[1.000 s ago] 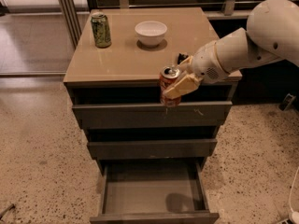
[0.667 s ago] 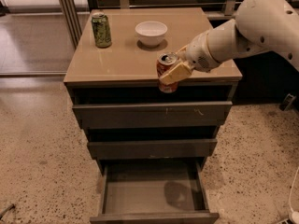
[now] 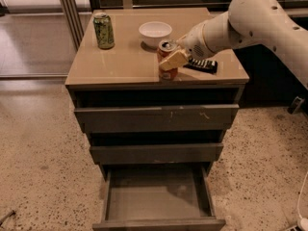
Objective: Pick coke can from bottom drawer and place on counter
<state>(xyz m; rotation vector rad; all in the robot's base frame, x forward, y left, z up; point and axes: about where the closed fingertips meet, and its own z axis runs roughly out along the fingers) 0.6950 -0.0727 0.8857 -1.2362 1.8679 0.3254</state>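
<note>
The coke can [image 3: 168, 50] is close to the counter's front edge, so the robot needs to move the can nearer the white bowl before its gripper lets go of it.
The coke can [image 3: 168, 50], red-orange with a silver top, is held upright over the front middle of the beige counter [image 3: 120, 66], its base at or just above the surface. My gripper [image 3: 172, 58] reaches in from the right on a white arm and is shut on the can, one tan finger [image 3: 175, 59] across its front. The bottom drawer [image 3: 156, 196] is pulled open below and its tray holds nothing.
A taller green can [image 3: 104, 31] stands at the counter's back left. A white bowl [image 3: 155, 33] sits behind the coke can. A dark flat remote-like object [image 3: 202, 65] lies to its right. The two upper drawers are shut. Speckled floor surrounds the cabinet.
My gripper has carried the coke can from in front of the cabinet's edge up and back over the counter.
</note>
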